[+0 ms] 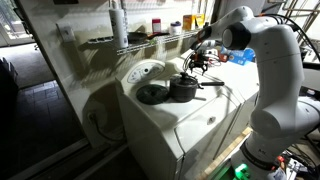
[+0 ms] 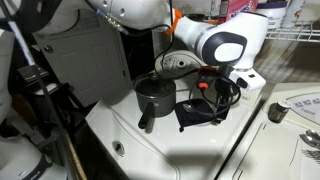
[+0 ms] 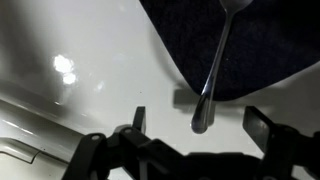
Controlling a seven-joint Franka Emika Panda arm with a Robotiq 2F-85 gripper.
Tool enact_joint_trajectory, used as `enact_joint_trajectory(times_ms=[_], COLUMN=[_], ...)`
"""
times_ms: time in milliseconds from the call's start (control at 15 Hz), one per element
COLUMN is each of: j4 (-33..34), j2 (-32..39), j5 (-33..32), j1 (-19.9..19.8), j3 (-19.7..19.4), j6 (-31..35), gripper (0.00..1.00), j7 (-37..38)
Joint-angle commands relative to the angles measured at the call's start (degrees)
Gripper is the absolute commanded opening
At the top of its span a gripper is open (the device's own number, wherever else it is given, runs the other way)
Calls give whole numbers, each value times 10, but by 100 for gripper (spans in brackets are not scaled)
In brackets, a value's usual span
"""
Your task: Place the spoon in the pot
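Note:
I should lower my gripper before I close it on the spoon handle, since the wrist view shows my fingers above the handle, apart from the shadow below.
The spoon (image 3: 215, 70) is metal and lies on a dark cloth (image 3: 270, 50). Its handle end reaches past the cloth's edge over the white machine top (image 3: 90, 60). In the wrist view my gripper (image 3: 200, 125) is open, with one finger on each side of the handle end and neither touching it. The pot (image 1: 184, 88) is a small dark saucepan with a long thin handle, and it shows in both exterior views (image 2: 155, 92). My gripper (image 2: 222, 95) hangs low over the cloth (image 2: 200, 115) beside the pot. I can make out the spoon in exterior view 2.
A flat dark green disc (image 1: 152, 94) lies next to the pot on the white washer top (image 1: 170, 115). A wire shelf with bottles (image 1: 150, 30) runs behind. A second white machine with a round knob (image 2: 278, 112) stands alongside.

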Motion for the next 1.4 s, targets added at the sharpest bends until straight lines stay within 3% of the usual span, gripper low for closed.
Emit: enact_joint_trajectory(times_ms=[0,67,467,533,600,933,1333], j4=[54,59,88,93,97,106,99], j2=[40,46,76,81,85,90,71], j5=[38,42,40,40,40,37,35], j1=[-8,-8,-6,-6,-7,-5,-6], j3=[2,2,1,1,2,2,5], j6=[-19,-17,-18,-18,-20,-19,-38], gripper=[100,97,50,47,35,1,5], j7=[28,35,68,70,73,85,75])
